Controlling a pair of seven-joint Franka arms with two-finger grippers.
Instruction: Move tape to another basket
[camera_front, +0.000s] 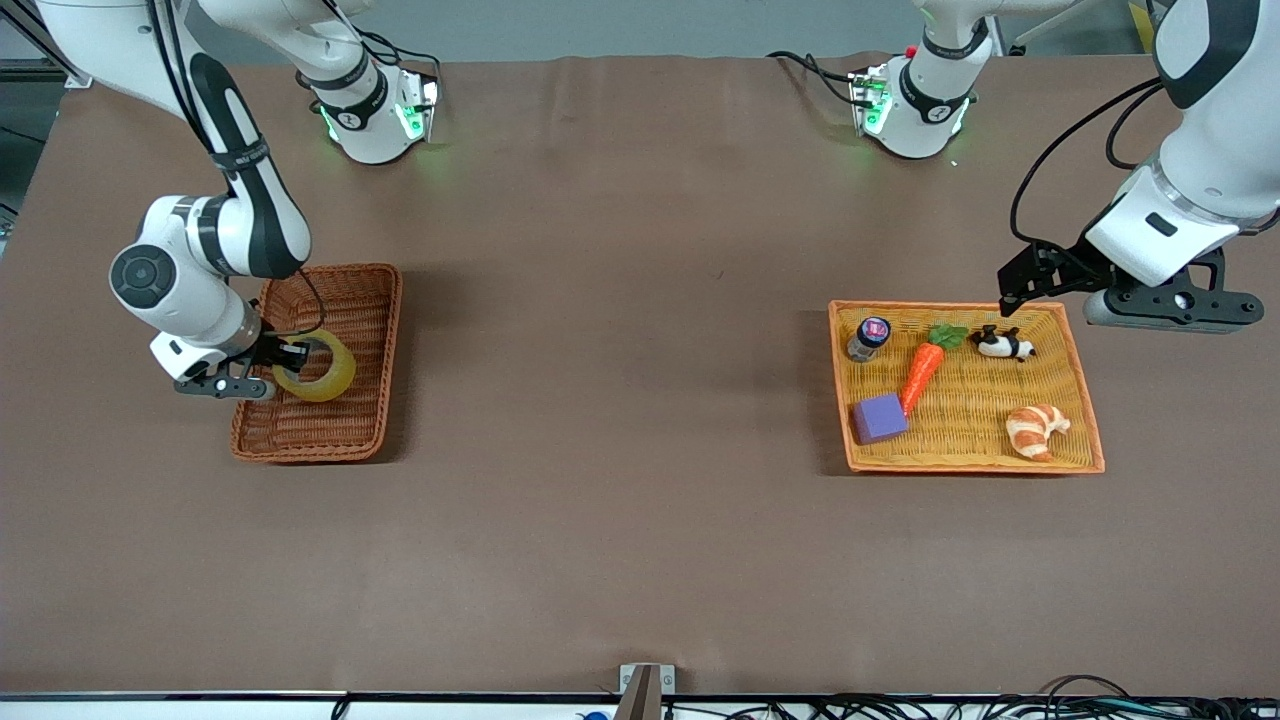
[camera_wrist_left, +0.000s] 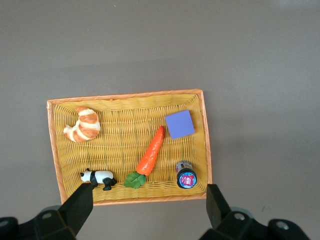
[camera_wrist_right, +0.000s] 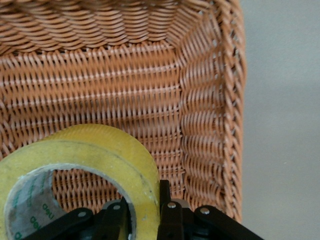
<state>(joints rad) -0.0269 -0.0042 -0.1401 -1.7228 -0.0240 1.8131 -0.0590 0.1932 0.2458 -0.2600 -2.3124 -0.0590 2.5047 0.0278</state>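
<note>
The tape's lower edge (camera_front: 318, 392) sits inside the wicker basket over the basket's bottom, so it is time for my right gripper to open now.
The tape (camera_front: 318, 372) is a yellowish roll inside the reddish-brown wicker basket (camera_front: 350, 300) at the right arm's end of the table. My right gripper (camera_front: 287, 360) is shut on the roll's wall, one finger inside the ring and one outside. In the right wrist view the tape (camera_wrist_right: 100, 150) sits between the fingers of the right gripper (camera_wrist_right: 145, 207), over the basket floor (camera_wrist_right: 125, 90). I cannot tell whether the roll touches the floor. My left gripper (camera_front: 1015, 290) is open and empty, and it waits above the farther edge of the orange-yellow tray (camera_front: 1085, 400).
The flat tray (camera_wrist_left: 127, 96) at the left arm's end holds a toy carrot (camera_front: 922, 368), a panda figure (camera_front: 1003, 345), a croissant (camera_front: 1036, 428), a purple block (camera_front: 880, 418) and a small jar (camera_front: 870, 336). Bare brown table lies between basket and tray.
</note>
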